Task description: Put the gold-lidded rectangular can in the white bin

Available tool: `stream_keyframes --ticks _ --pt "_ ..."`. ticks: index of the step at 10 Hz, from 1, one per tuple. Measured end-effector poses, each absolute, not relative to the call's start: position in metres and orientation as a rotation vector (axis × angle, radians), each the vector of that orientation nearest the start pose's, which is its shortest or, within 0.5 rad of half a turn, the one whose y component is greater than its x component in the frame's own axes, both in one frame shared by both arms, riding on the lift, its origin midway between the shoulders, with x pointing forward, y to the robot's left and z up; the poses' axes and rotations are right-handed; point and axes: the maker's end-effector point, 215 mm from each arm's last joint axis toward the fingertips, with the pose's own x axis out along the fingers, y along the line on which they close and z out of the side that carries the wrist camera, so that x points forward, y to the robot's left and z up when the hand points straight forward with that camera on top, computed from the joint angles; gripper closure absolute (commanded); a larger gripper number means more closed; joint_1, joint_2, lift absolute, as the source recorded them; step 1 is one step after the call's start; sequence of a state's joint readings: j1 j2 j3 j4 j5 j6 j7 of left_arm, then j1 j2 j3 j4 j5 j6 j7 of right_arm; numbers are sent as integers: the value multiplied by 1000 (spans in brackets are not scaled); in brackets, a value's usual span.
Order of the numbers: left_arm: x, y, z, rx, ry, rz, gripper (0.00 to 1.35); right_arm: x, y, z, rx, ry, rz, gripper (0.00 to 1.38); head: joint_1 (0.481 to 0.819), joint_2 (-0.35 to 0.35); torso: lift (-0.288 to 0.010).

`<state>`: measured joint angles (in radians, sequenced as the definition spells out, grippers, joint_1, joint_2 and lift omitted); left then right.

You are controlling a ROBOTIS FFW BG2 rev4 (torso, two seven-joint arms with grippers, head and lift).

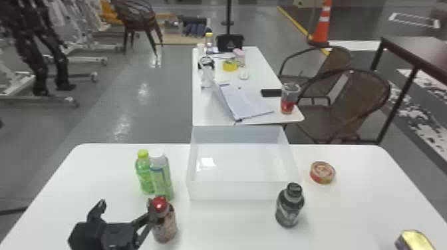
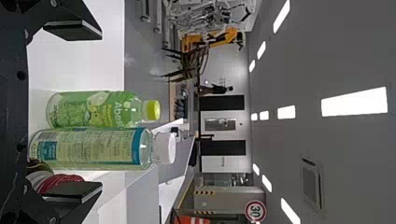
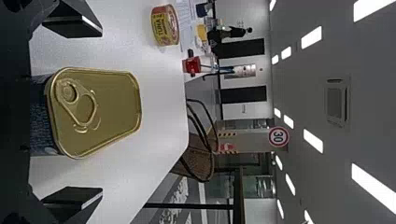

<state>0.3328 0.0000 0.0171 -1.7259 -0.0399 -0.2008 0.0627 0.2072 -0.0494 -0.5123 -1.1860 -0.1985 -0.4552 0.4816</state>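
Note:
My right gripper should next grab the can by its dark sides, so the can's gold lid (image 1: 415,240) stays free while the can goes into the white bin (image 1: 229,191).
In the head view my left gripper (image 1: 121,211) is at the table's lower left, fingers apart, beside the red-capped bottle (image 1: 163,221). The left wrist view has the same gripper (image 2: 74,112) open, with bottles beyond it. At the table's lower right corner is the gold-lidded can (image 1: 414,240). My right gripper (image 3: 72,112) stands open in the right wrist view, and the gold-lidded can (image 3: 100,109) lies between its spread fingers, touching neither. The white bin (image 1: 229,191) stands at the table's far middle edge.
A green bottle (image 1: 144,174) and a white-capped bottle (image 1: 162,179) stand left of the bin. A dark bottle (image 1: 289,206) is close to the bin's near right corner, and a round tuna can (image 1: 322,173) lies to its right.

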Motion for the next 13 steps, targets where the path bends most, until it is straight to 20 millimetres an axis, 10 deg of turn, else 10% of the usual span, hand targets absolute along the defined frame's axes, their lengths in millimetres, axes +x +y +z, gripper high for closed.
stream_keyframes --ticks 4,7,13 --pt "485 250 -375 44 -24 73 160 439 -442 -486 43 69 -94 148 549 0 -100" --pt "486 251 -375 47 -25 69 160 447 -441 -486 30 74 -85 1023 549 0 -100" --pt "487 251 -376 44 -26 70 160 439 -435 -475 52 47 -107 1056 549 0 -100"
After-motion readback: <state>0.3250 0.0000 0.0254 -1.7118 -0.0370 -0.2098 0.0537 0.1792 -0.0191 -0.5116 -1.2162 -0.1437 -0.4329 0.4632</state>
